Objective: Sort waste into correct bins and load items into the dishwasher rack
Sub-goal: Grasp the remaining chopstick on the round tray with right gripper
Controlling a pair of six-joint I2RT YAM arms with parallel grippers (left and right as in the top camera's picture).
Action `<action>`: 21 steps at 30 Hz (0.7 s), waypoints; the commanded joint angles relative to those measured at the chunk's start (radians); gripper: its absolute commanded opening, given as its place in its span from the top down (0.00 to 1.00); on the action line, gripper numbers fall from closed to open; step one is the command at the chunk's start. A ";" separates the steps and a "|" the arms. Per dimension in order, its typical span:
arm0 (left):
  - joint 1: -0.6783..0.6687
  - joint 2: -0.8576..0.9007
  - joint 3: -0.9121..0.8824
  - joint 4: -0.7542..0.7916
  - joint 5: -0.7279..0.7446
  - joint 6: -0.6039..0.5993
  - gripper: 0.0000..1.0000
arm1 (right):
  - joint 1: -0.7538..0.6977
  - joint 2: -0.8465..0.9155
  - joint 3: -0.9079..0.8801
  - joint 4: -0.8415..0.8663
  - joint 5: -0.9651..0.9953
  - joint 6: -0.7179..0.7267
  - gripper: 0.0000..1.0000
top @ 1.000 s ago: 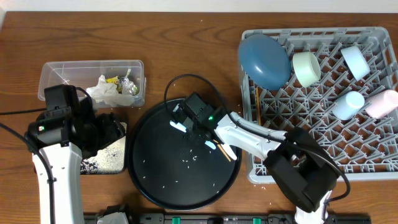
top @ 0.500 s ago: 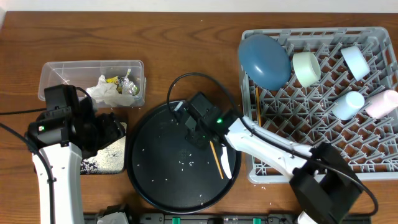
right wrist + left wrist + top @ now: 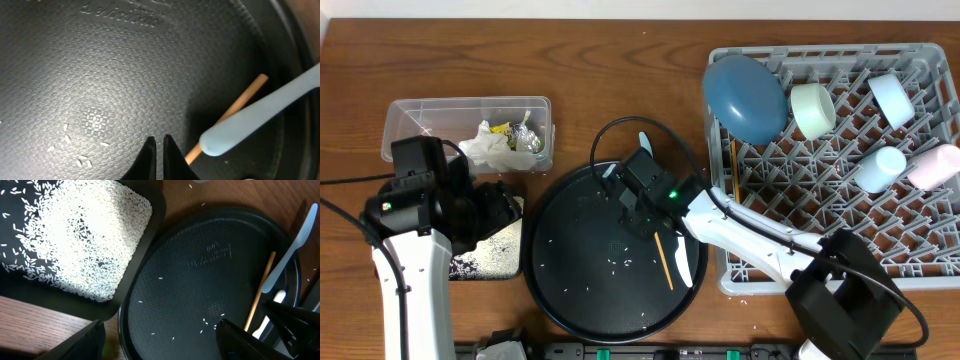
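Observation:
I will next open my right gripper again beside the light blue utensil's handle [image 3: 245, 123]. Then I will move it toward the tray's rim [image 3: 287, 37] and close it on that handle.
My right gripper [image 3: 640, 218] [image 3: 159, 141] is shut, tips down over the round black tray [image 3: 570, 290], with nothing between them. Just right of the tips lie a wooden chopstick [image 3: 235, 107] [image 3: 663, 258] and a light blue plastic utensil [image 3: 260, 116] [image 3: 682, 262]. Loose rice grains [image 3: 82, 161] dot the tray. My left gripper [image 3: 505, 210] [image 3: 160, 345] hangs open and empty over the tray's left rim, beside the shallow black tray [image 3: 150, 250] spread with rice [image 3: 85, 235]. The clear tub [image 3: 410, 118] holds tissue [image 3: 485, 145] and wrappers. The rack [image 3: 840, 230] carries the blue plate [image 3: 745, 95], bowls and cups.
A black cable [image 3: 620, 128] loops over the round tray's far rim. A light blue utensil tip [image 3: 642, 142] pokes up there. The rack stands tight against the tray's right side. Bare wooden table [image 3: 620, 60] lies beyond the tray.
The right arm has swung its elbow out to the right. The chopstick and a white utensil now lie flat on the tray's right part. The left arm has not moved.

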 commanded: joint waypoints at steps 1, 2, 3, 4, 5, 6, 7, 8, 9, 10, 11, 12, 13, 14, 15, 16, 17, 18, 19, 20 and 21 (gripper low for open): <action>0.004 0.006 0.002 0.000 -0.013 -0.006 0.28 | -0.002 -0.010 -0.001 0.016 0.106 0.087 0.89; 0.004 0.006 0.000 0.000 -0.013 -0.006 0.28 | -0.007 -0.010 -0.001 0.022 0.144 0.134 0.85; 0.004 0.006 -0.001 0.000 -0.013 -0.006 0.28 | -0.014 -0.010 -0.001 0.029 0.178 0.186 0.83; 0.004 0.006 -0.002 0.000 -0.013 -0.006 0.28 | -0.023 -0.010 -0.001 0.038 0.195 0.230 0.80; 0.004 0.006 -0.003 0.000 -0.013 -0.006 0.28 | -0.031 -0.009 -0.002 0.051 0.201 0.267 0.70; 0.004 0.006 -0.004 0.001 -0.013 -0.006 0.28 | -0.037 -0.009 -0.002 0.065 0.200 0.296 0.65; 0.004 0.006 -0.005 0.002 -0.013 -0.006 0.28 | -0.042 -0.009 -0.002 0.080 0.200 0.330 0.65; 0.004 0.006 -0.005 0.003 -0.013 -0.006 0.28 | -0.045 -0.008 -0.002 0.096 0.200 0.360 0.65; 0.004 0.006 -0.005 0.006 -0.013 -0.006 0.28 | -0.048 -0.006 -0.002 0.111 0.200 0.379 0.67; 0.004 0.006 -0.005 0.006 -0.013 -0.006 0.28 | -0.048 -0.003 -0.002 0.122 0.201 0.391 0.68; 0.004 0.006 -0.005 0.006 -0.013 -0.006 0.28 | -0.048 0.003 -0.002 0.132 0.203 0.392 0.70; 0.004 0.006 -0.005 0.006 -0.013 -0.006 0.28 | -0.048 0.007 -0.002 0.135 0.208 0.398 0.71; 0.004 0.006 -0.005 0.006 -0.013 -0.006 0.28 | -0.050 0.013 -0.002 0.136 0.218 0.416 0.71; 0.004 0.006 -0.005 0.006 -0.013 -0.006 0.28 | -0.050 0.019 -0.002 0.135 0.232 0.446 0.71; 0.004 0.006 -0.005 0.006 -0.013 -0.006 0.28 | -0.051 0.026 -0.003 0.135 0.243 0.464 0.71; 0.004 0.006 -0.005 0.006 -0.013 -0.006 0.28 | -0.050 0.032 -0.003 0.135 0.257 0.483 0.70; 0.004 0.006 -0.005 0.006 -0.013 -0.006 0.28 | -0.051 0.040 -0.003 0.136 0.267 0.500 0.69; 0.004 0.006 -0.005 0.006 -0.013 -0.006 0.28 | -0.052 0.044 -0.003 0.140 0.280 0.516 0.67; 0.004 0.006 -0.005 0.006 -0.013 -0.006 0.28 | -0.053 0.050 -0.003 0.143 0.287 0.528 0.66; 0.004 0.006 -0.005 0.006 -0.013 -0.006 0.28 | -0.054 0.056 -0.003 0.153 0.291 0.534 0.66; 0.004 0.006 -0.005 0.006 -0.013 -0.006 0.28 | -0.054 0.059 -0.003 0.159 0.291 0.537 0.65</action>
